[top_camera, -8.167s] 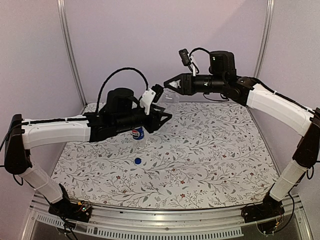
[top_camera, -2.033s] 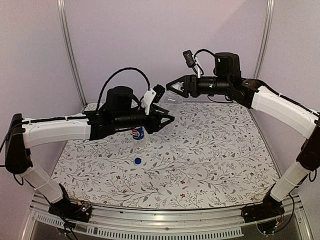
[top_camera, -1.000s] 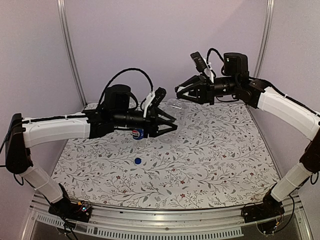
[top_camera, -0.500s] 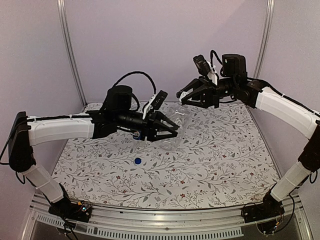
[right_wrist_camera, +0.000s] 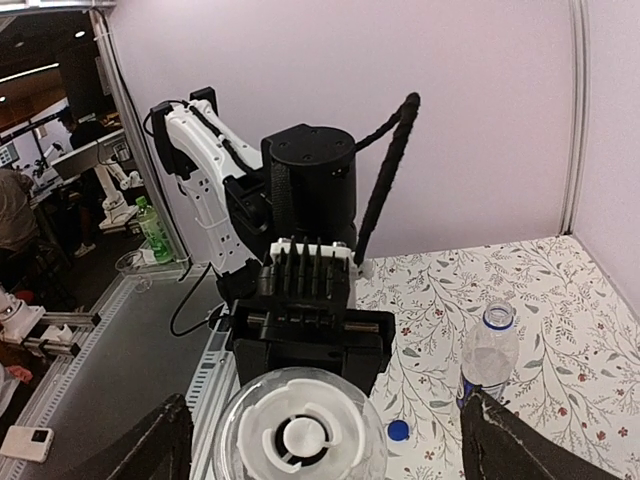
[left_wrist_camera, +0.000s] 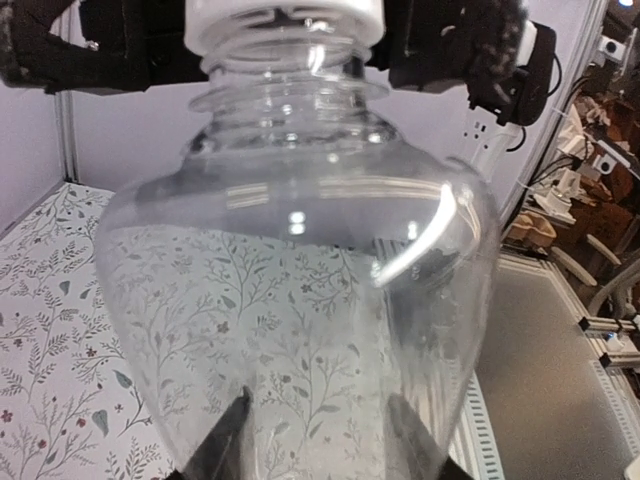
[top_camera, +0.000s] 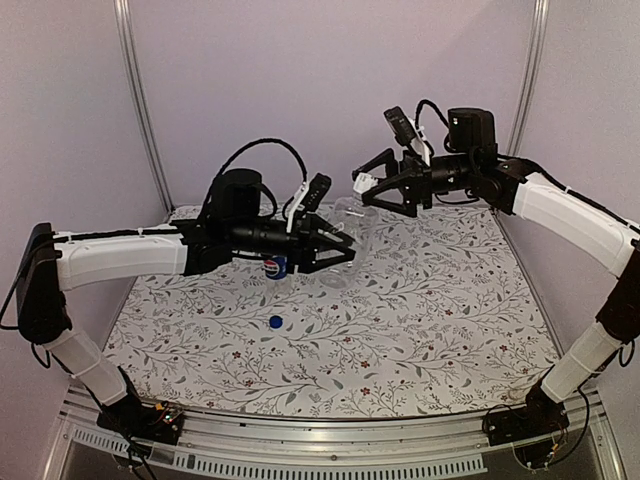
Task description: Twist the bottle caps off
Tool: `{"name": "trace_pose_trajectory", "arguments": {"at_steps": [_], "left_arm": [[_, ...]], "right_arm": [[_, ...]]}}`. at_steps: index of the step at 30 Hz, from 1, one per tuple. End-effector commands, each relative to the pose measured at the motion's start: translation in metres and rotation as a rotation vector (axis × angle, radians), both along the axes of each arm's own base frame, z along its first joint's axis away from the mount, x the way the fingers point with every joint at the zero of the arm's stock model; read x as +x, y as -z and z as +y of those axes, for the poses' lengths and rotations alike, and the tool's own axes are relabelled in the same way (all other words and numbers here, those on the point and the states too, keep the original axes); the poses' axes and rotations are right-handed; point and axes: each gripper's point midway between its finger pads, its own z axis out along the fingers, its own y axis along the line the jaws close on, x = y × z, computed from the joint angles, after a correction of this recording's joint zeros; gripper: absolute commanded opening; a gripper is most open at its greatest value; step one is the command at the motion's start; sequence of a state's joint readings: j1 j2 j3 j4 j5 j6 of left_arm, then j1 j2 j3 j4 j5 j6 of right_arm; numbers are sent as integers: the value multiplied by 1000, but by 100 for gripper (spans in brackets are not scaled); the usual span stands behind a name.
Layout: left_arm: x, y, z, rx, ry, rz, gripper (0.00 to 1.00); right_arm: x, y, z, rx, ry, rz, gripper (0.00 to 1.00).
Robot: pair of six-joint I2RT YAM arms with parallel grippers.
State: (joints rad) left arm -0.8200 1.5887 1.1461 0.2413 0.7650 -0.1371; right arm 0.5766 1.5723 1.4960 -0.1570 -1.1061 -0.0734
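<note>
The robot's right hand will next grab the white cap [top_camera: 365, 183] [right_wrist_camera: 300, 440] by its opposite sides to unscrew it, and the bottle's neck will stay free.
My left gripper [top_camera: 343, 246] is shut on the belly of the plain clear bottle [left_wrist_camera: 300, 260], held tilted above the table. The white cap [right_wrist_camera: 300, 440] sits on its neck, also seen at the top of the left wrist view as the white cap [left_wrist_camera: 285, 18]. My right gripper [right_wrist_camera: 322, 400] stands open, its fingers [right_wrist_camera: 160, 445] wide on either side of that cap and apart from it. The Pepsi bottle [top_camera: 277, 266] stands upright on the table with an open neck. Its blue cap [top_camera: 275, 321] lies on the table in front of it.
The flowered table cover [top_camera: 430, 320] spreads under both arms. Metal posts [top_camera: 135, 100] and lilac walls close in the back and sides. The Pepsi bottle [right_wrist_camera: 490, 355] and blue cap [right_wrist_camera: 398, 430] lie below the held bottle.
My right gripper has opened from shut and now straddles the white cap. The left arm dipped the clear bottle and brought it back up.
</note>
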Motion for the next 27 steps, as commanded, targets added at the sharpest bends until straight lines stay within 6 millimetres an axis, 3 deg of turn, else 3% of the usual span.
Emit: {"name": "trace_pose_trajectory", "arguments": {"at_steps": [1,4,12,20,27], "left_arm": [[23,-14,4,-3,-124,-59,23],[32,-12,6,13,-183,-69,23],[48,-2,5,73,-323,-88,20],[56,1,7,104,-383,-103,20],[59,2,9,115,-403,-107,20]], "right_arm": [[10,-13,-5,8,112,4,95],[19,-22,-8,21,190,52,97],[66,-30,-20,60,513,230,97],[71,-20,-2,28,587,287,96],[71,-5,11,-12,579,307,88]]}}
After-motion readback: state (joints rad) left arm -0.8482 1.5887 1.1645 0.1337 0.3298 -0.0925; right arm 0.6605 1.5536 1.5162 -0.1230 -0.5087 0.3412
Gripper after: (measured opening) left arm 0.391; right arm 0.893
